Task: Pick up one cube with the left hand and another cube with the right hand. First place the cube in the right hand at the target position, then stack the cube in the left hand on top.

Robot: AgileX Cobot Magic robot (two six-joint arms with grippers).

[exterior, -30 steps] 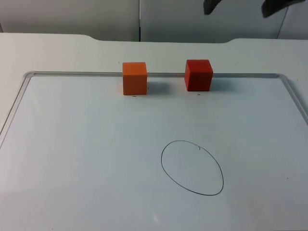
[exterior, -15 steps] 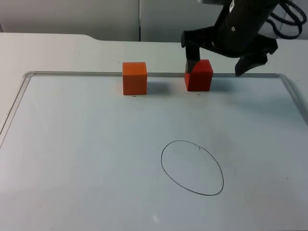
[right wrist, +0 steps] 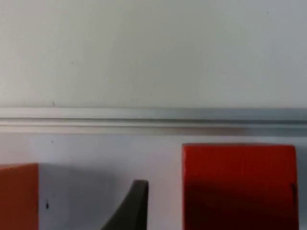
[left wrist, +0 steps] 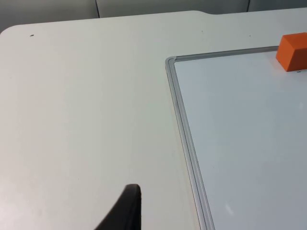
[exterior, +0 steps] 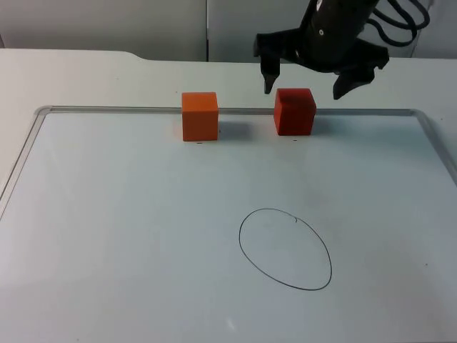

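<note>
The red cube's top should stay free for the orange cube (exterior: 199,116), so my right gripper should next grab the red cube by its opposite sides.
In the top view a red cube (exterior: 294,111) and an orange cube (exterior: 199,116) stand at the far edge of the whiteboard (exterior: 107,236), the orange one to the left. My right gripper (exterior: 305,82) hovers open just behind and above the red cube, one finger out to either side of it. The right wrist view has the red cube (right wrist: 239,187) close by and the orange cube (right wrist: 18,196) further off. My left gripper (left wrist: 128,211) waits over bare table beside the whiteboard's far left corner, with the orange cube (left wrist: 292,51) in the distance.
A hand-drawn oval (exterior: 285,249) marks a spot on the whiteboard nearer the front, right of centre. The board's raised metal frame (exterior: 128,109) runs just behind both cubes. White table (exterior: 86,71) surrounds the board, and the grey partition (exterior: 107,21) closes the back.
The right arm came down from the upper right to the red cube, then shifted a little left and back. The cubes have not moved.
</note>
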